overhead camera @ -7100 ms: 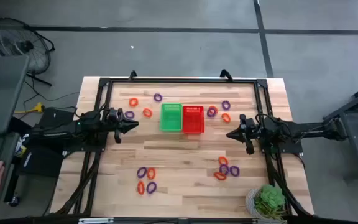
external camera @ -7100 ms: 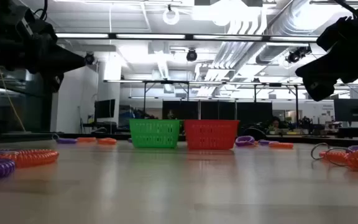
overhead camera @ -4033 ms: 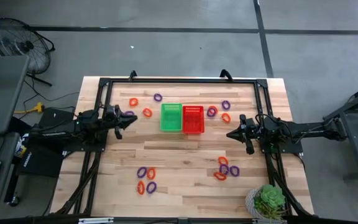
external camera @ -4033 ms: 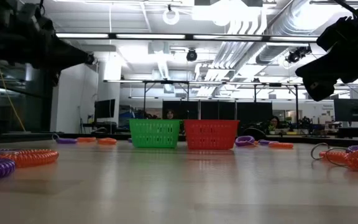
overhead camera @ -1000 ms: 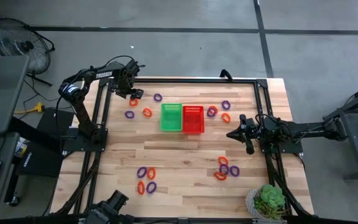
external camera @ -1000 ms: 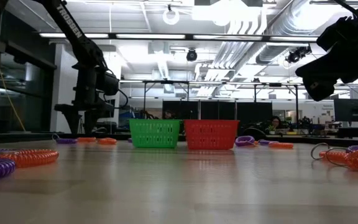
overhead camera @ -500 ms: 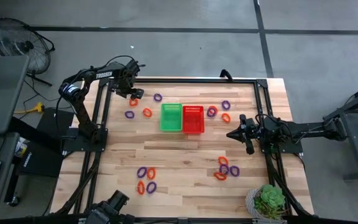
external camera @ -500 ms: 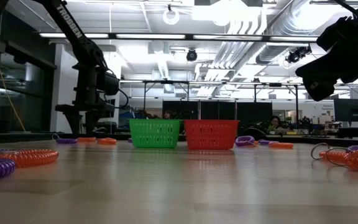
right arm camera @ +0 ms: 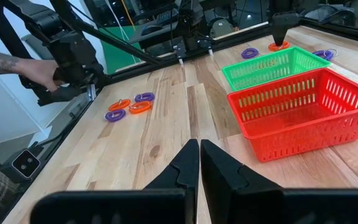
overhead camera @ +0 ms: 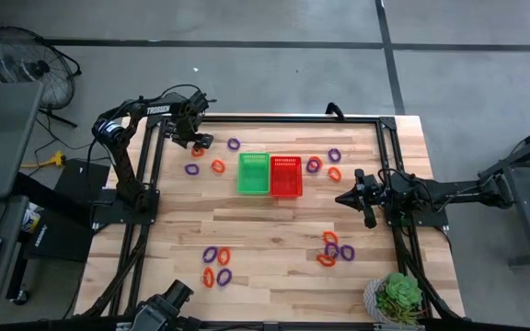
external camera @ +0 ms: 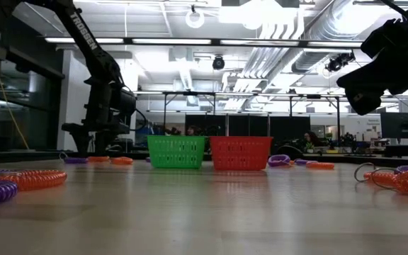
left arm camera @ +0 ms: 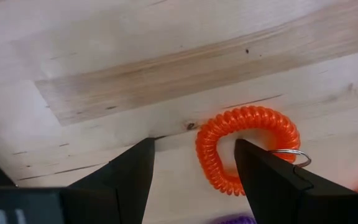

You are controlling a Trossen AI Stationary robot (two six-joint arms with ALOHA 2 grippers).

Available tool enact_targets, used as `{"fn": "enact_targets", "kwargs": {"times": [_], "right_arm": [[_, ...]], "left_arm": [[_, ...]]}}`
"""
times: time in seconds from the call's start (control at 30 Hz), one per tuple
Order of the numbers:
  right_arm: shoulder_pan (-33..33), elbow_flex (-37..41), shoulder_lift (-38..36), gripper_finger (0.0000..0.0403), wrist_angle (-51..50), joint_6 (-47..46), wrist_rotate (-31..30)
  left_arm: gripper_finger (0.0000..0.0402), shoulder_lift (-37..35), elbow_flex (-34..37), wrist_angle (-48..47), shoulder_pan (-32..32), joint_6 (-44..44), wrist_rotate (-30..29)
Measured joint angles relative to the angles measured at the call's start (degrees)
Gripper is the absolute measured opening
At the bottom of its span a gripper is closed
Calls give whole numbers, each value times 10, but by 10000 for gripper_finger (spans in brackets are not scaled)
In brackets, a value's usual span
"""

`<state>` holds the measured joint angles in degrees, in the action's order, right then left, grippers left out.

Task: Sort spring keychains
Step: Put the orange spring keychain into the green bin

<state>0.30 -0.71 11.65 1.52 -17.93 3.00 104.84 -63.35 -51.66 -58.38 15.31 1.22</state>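
Note:
My left gripper's fingers straddle the orange keychain's near side, so my left gripper closes next. Closing now would catch the keychain.
My left gripper (overhead camera: 195, 142) stands open at the table's far left, pointing down over an orange spring keychain (left arm camera: 247, 146) that lies flat on the wood. One finger (left arm camera: 129, 171) stands outside the loop and the other (left arm camera: 269, 177) over its middle. More orange and purple keychains lie nearby (overhead camera: 217, 166), right of the baskets (overhead camera: 324, 165) and in two clusters near the front edge (overhead camera: 216, 265) (overhead camera: 333, 249). My right gripper (overhead camera: 343, 198) waits shut at mid-right, clear of everything.
A green basket (overhead camera: 254, 174) and a red basket (overhead camera: 285, 176) stand side by side at the table's middle. A potted plant (overhead camera: 397, 299) sits at the near right corner. A black frame (overhead camera: 265, 119) runs along the far edge. A person's hand (right arm camera: 39, 71) shows beyond the table.
My left gripper has moved across and down to the orange keychain under it, opening partway and pointing down. The keychains and baskets lie as before.

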Motion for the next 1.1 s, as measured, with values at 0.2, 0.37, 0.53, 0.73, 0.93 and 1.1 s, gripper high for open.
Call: {"fn": "enact_targets", "kwargs": {"times": [0.2, 0.37, 0.53, 0.73, 0.93, 1.1], "right_arm": [[0, 0, 0, 12, 0, 0, 0], [0, 0, 0, 12, 0, 0, 0], [0, 0, 0, 12, 0, 0, 0], [0, 0, 0, 12, 0, 0, 0], [0, 0, 0, 12, 0, 0, 0], [0, 0, 0, 12, 0, 0, 0]], "left_arm": [[217, 1, 0, 0, -1, 0, 5], [179, 1, 1, 1, -1, 0, 9], [135, 2, 1, 1, -1, -1, 10], [105, 2, 2, 1, -1, -2, 12], [90, 2, 2, 0, -1, -3, 13], [77, 3, 2, 0, -1, -3, 16]]}}
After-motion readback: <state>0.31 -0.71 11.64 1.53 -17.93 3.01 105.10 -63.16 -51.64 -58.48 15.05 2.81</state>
